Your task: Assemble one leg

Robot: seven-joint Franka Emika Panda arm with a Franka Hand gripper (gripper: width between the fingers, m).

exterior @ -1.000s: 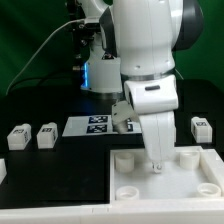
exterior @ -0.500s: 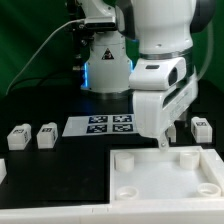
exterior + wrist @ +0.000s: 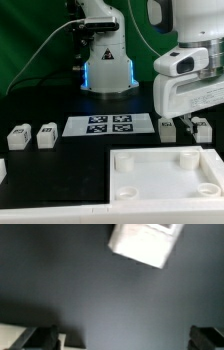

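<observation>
My gripper needs to go to the leg and grip its square tagged body [image 3: 202, 131], so that the round end of the leg stays free to go into the white panel [image 3: 150, 160].
Several small white legs with black-and-white tags lie on the black table: two at the exterior view's left [image 3: 17, 137] [image 3: 46, 135] and two at its right [image 3: 166, 126] [image 3: 203, 128]. My gripper [image 3: 186, 126] hangs low between the two right legs, just behind the large white panel [image 3: 150, 160]. In the wrist view the gripper [image 3: 127, 339] is open and empty, with dark fingertips [image 3: 44, 336] set wide apart. One white leg [image 3: 147, 243] lies on the table ahead of them, apart from the fingers.
The marker board [image 3: 110, 125] lies flat behind the panel. The robot base [image 3: 105, 60] stands at the back before a green curtain. A white corner [image 3: 8, 331] shows beside one finger in the wrist view.
The arm has swung from over the panel's middle toward the exterior view's right, ending above the two right legs. The gripper stays empty.
</observation>
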